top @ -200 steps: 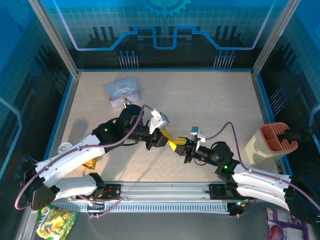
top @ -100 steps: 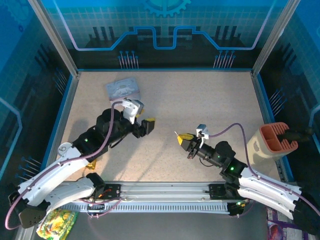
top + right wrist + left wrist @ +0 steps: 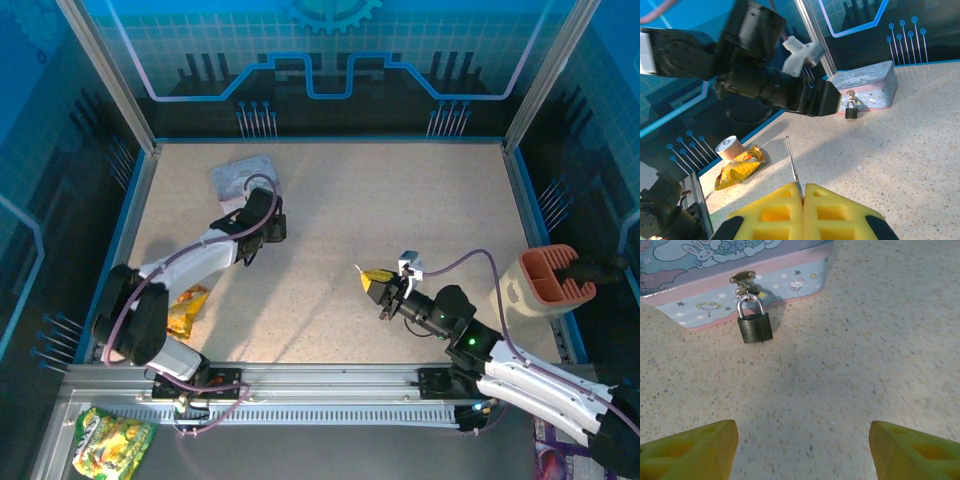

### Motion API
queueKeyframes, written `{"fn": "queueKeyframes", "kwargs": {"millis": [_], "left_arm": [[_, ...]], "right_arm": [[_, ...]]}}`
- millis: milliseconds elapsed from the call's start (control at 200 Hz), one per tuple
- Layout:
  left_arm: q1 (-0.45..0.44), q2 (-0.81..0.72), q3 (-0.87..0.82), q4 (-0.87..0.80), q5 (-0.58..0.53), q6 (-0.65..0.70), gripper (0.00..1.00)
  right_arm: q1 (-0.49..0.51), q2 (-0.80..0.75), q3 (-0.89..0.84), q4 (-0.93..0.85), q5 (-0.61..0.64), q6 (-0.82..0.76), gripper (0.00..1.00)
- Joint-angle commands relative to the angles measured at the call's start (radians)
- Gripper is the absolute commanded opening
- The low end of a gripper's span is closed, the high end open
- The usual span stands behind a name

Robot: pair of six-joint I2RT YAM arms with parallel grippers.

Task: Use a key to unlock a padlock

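Note:
I will grab the padlock by its dark body with my left gripper, across its side edges, to pull the padlock and the tin toward the key.
The tiny dark padlock hangs by its silvery shackle from the clasp of the pale blue cartoon tin, its body resting on the table. It also shows in the right wrist view as the padlock at the front of the tin. My left gripper is open, fingers wide apart, a short way in front of the padlock; from above the left gripper sits beside the tin. My right gripper is shut on the thin grey key, whose shaft points forward.
A crumpled yellow snack packet and a small round can lie at the left. A beige holder with an orange top stands at the right edge. Blue walls fence the table.
The grippers were together at the table's middle. The left arm has since swung back left to the tin with its gripper open; the right gripper drew slightly back, keeping the key.

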Motion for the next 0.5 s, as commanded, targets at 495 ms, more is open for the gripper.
{"fn": "queueKeyframes", "kwargs": {"millis": [495], "left_arm": [[0.170, 0.333, 0.117, 0.244, -0.009, -0.146, 0.69]], "right_arm": [[-0.011, -0.267, -0.049, -0.188, 0.013, 0.013, 0.00]]}}
